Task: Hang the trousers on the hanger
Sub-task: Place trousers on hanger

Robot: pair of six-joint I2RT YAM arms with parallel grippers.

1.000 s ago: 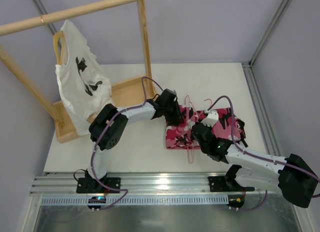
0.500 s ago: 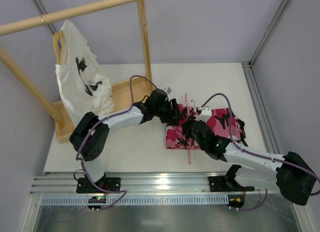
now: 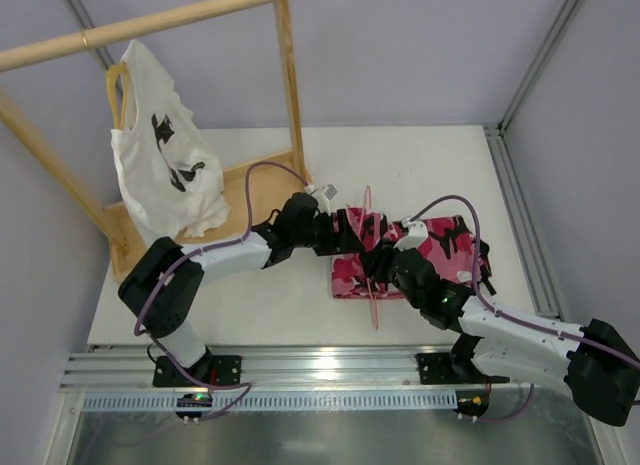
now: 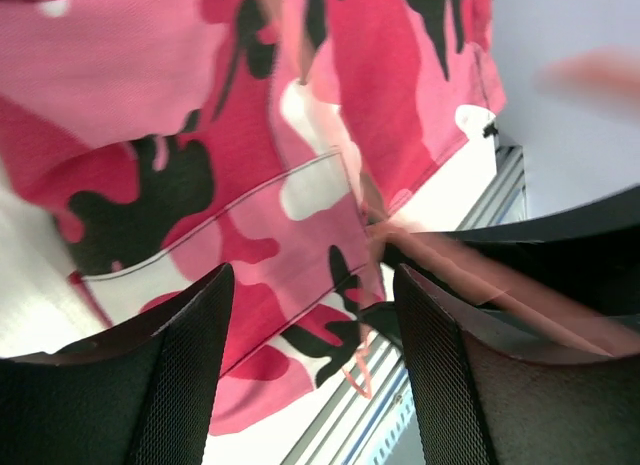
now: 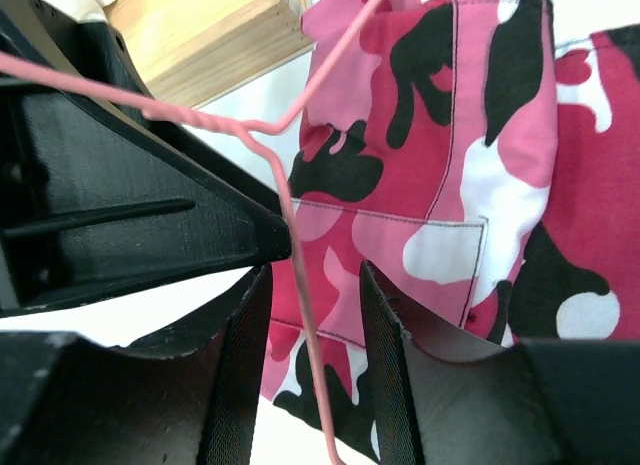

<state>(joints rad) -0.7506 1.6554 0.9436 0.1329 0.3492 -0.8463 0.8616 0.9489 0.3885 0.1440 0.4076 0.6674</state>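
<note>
My right gripper grips the trousers by their folded edge (image 5: 514, 247) beside the stitched corner next, leaving the wire (image 5: 295, 255) free, to draw them onto the hanger.
The trousers (image 3: 440, 247), pink, white and black camouflage, lie folded on the table right of centre. The thin pale-pink hanger (image 3: 372, 295) crosses their left end, its tip past their near edge. My left gripper (image 3: 350, 230) hovers low over the trousers' left end. In the left wrist view it (image 4: 312, 275) stands open over the cloth (image 4: 200, 105) with nothing between its fingers. My right gripper (image 3: 385, 257) is just beside it. In the right wrist view it (image 5: 315, 270) is open, and the hanger wire (image 5: 295, 255) runs loose between its fingers (image 5: 240, 365) above the trousers (image 5: 500, 185).
A wooden clothes rack (image 3: 290, 85) stands at the back left on a wooden base (image 3: 250, 185). A white printed T-shirt (image 3: 160, 165) hangs from it on a yellow hanger (image 3: 115, 85). A metal rail (image 3: 320, 365) runs along the near table edge.
Both grippers have opened. The left arm has risen higher over the trousers, and the right gripper has shifted left. The hanger now lies loose between the right fingers.
</note>
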